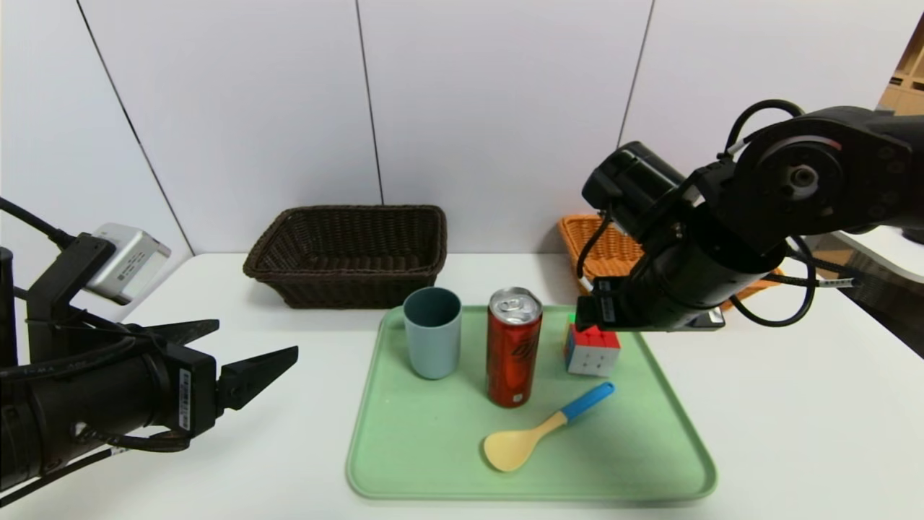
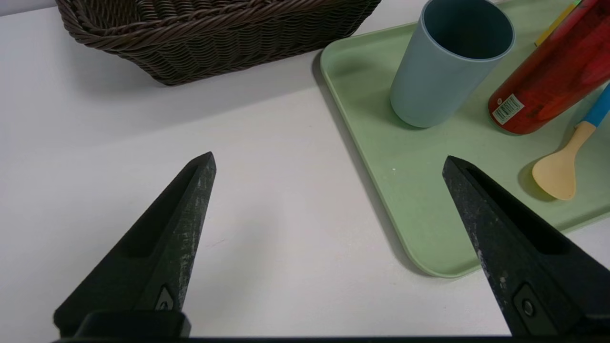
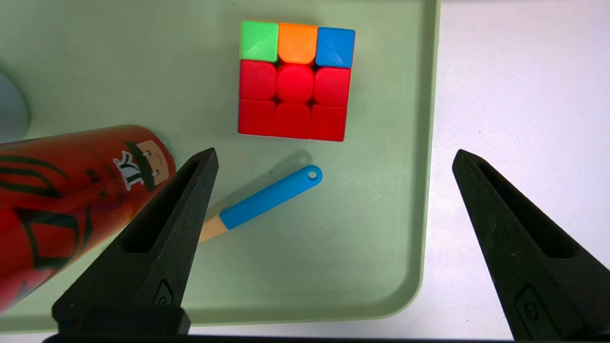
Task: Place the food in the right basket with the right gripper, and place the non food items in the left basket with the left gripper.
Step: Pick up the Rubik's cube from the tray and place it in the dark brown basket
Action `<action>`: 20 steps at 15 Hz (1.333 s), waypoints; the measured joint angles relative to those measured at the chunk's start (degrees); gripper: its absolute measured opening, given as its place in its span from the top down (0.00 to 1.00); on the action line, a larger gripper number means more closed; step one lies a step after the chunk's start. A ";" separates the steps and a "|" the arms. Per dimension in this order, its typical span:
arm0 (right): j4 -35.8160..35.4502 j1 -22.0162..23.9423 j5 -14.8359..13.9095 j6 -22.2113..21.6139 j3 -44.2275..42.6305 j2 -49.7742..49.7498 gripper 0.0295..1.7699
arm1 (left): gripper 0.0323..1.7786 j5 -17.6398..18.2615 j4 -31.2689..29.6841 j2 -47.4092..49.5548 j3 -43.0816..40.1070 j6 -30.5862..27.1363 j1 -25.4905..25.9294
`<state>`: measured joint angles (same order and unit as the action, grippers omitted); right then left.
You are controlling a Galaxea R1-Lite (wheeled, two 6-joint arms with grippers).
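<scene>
The Rubik's cube is a non-food item that needs to go in the dark brown basket, so the right gripper should grab the cube next, before the red can (image 1: 512,362).
On a green tray (image 1: 382,462) stand a blue-grey cup (image 1: 432,332) and the food, a tall red can (image 1: 514,347). A multicoloured cube (image 1: 592,349) and a yellow spoon with a blue handle (image 1: 545,427) lie to their right. My right gripper (image 3: 334,152) hangs open above the tray's right side, over the cube (image 3: 295,90) and the spoon handle (image 3: 271,195), holding nothing. My left gripper (image 1: 256,338) is open and empty, well above the table left of the tray. The dark brown left basket (image 1: 350,253) and the orange right basket (image 1: 606,245) stand at the back.
The right arm's bulk (image 1: 722,238) hides much of the orange basket and the cube's top. A white wall runs close behind the baskets. White tabletop (image 1: 794,419) lies bare to the right of the tray and in front of the left gripper (image 2: 328,157).
</scene>
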<state>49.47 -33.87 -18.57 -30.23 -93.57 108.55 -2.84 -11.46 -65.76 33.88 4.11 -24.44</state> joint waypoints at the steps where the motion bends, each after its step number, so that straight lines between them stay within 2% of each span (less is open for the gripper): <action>1: -0.13 0.30 0.11 0.00 0.20 0.41 0.04 | 0.05 0.00 -0.02 -0.01 0.02 0.00 -0.02; 10: -7.13 0.77 0.35 -0.02 0.69 5.40 0.04 | 0.05 -0.05 -0.04 0.02 -0.15 -0.09 -0.09; 18: -8.79 1.57 0.18 0.20 1.38 7.89 0.04 | 0.05 -0.02 0.00 0.21 -0.48 -0.20 -0.09; 20: -8.77 1.73 0.13 0.26 1.65 7.98 0.26 | 0.05 0.00 0.02 0.21 -0.43 -0.20 -0.09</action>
<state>40.70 -32.13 -18.43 -29.98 -91.93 116.53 -2.84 -11.43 -65.55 33.45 3.91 -24.53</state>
